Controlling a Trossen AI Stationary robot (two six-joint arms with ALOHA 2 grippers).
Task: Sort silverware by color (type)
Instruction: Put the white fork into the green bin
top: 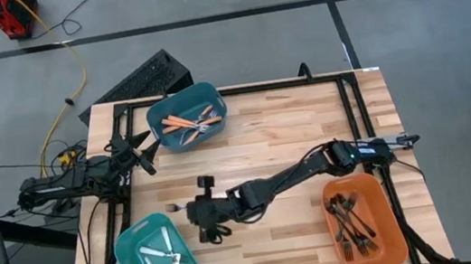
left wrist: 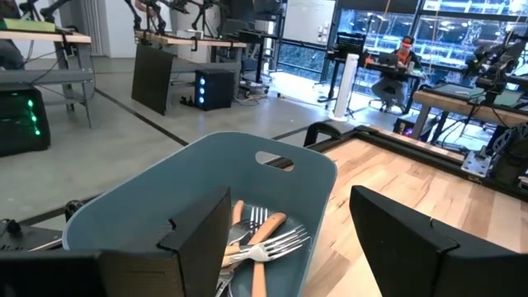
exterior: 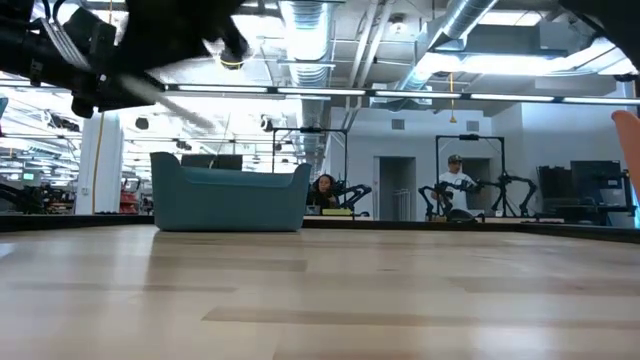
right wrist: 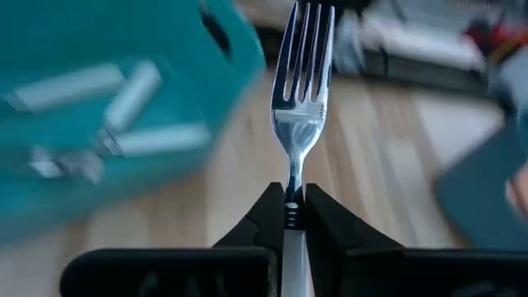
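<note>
My right gripper holds the silver fork point(right wrist: 302, 82) with its teeth over wood outside the bin's rim, so I should move it over the near teal bin point(right wrist: 99, 128) before releasing.
My right gripper point(top: 190, 213) is over the table's near-left part, shut on a silver fork point(right wrist: 302, 82) whose tines stick out ahead of the fingers toward the left edge. Just beyond it, the near-left teal bin point(top: 133, 255) holds silver-white forks point(top: 167, 250). The far teal bin point(top: 210, 94) holds orange-handled forks point(left wrist: 262, 239). The orange bin point(top: 387, 212) at the near right holds black forks point(top: 352, 221). My left gripper point(left wrist: 305, 239) waits open at the table's left edge, pointing at the far teal bin. My right gripper pinches the fork by its neck point(right wrist: 291, 191), just behind the head, between the two fingers. The fork lies along the fingers: its tines point(right wrist: 307, 41) point ahead and the handle runs back between the fingers. It is lifted clear of the table.
Bare wood lies between the three bins in the table's middle. A black frame point(top: 350, 99) runs along the table's edges. In the low view the far teal bin point(exterior: 230, 195) stands on the table, and people sit in the room behind it.
</note>
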